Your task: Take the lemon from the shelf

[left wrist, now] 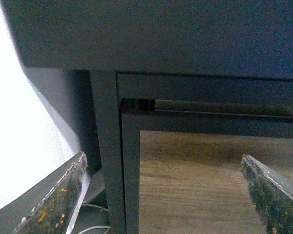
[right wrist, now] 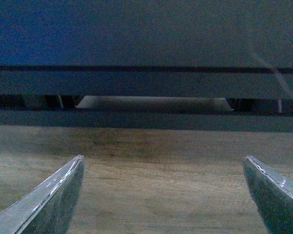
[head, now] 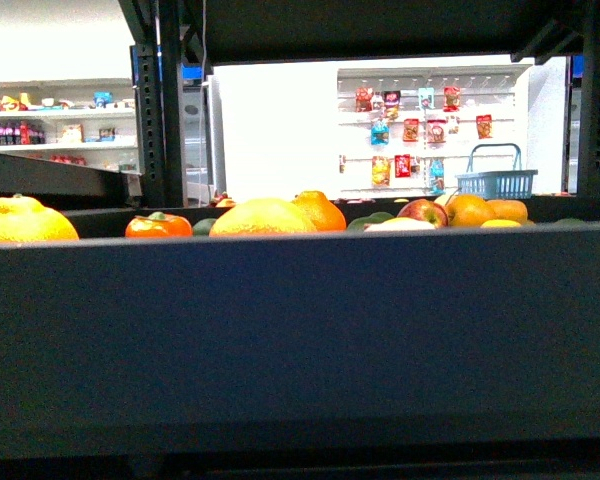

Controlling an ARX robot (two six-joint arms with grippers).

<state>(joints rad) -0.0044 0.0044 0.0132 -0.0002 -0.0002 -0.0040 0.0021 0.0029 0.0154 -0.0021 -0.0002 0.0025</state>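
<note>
My left gripper reaches the pale teal basket next and grips its handle, since that leaves the basket's open top free to take the lemon [head: 501, 223].
The shelf [head: 300, 330] fills the front view; its dark tray wall hides most of the fruit on the deck. A bright yellow sliver, likely the lemon [head: 501, 223], peeks over the rim at the right, next to an orange [head: 469, 209]. Neither gripper shows in the front view. My left gripper [left wrist: 163, 195] is open and empty, below the deck, facing a black upright [left wrist: 110, 161] and the wood-look panel [left wrist: 195, 185]. My right gripper [right wrist: 163, 195] is open and empty, facing the same wood-look panel [right wrist: 161, 185] under the dark deck edge.
Over the rim show a large yellow citrus [head: 263, 217], another at far left [head: 20, 220], a persimmon [head: 158, 225], oranges [head: 320, 208] and a red apple [head: 423, 211]. Black uprights [head: 160, 110] flank the deck. A blue basket [head: 496, 180] and snack display stand behind.
</note>
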